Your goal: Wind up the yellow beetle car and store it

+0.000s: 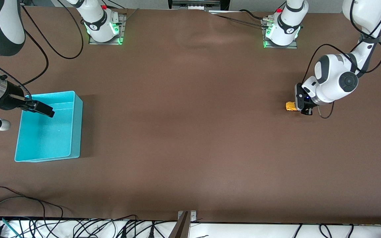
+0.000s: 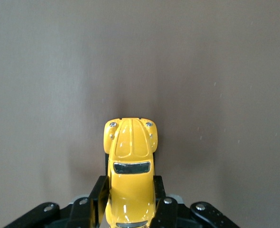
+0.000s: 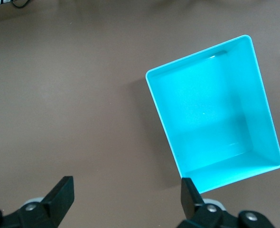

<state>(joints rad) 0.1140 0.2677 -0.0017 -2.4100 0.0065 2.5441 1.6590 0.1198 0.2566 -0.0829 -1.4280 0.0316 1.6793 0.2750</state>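
In the front view, the yellow beetle car (image 1: 290,106) is still short of its release spot on the tabletop, so my left gripper should move it about 11 cm across the table, away from the blue box, before releasing it.
The yellow beetle car (image 1: 290,106) is at the left arm's end of the table, low at the brown surface. My left gripper (image 1: 304,110) is shut on its rear half. In the left wrist view the car (image 2: 129,156) points away from the camera, and the black fingers (image 2: 98,190) press on both of its sides at my left gripper (image 2: 130,184). The turquoise bin (image 1: 45,138) stands empty at the right arm's end. My right gripper (image 1: 45,110) hovers open and empty over the bin's edge. In the right wrist view my right gripper (image 3: 126,187) is over bare table beside the bin (image 3: 211,109).
Both arm bases (image 1: 104,26) (image 1: 281,31) stand along the table's edge farthest from the front camera. Cables (image 1: 28,205) and a metal bracket (image 1: 186,218) lie along the nearest edge. Brown table surface (image 1: 184,115) spans between the car and the bin.
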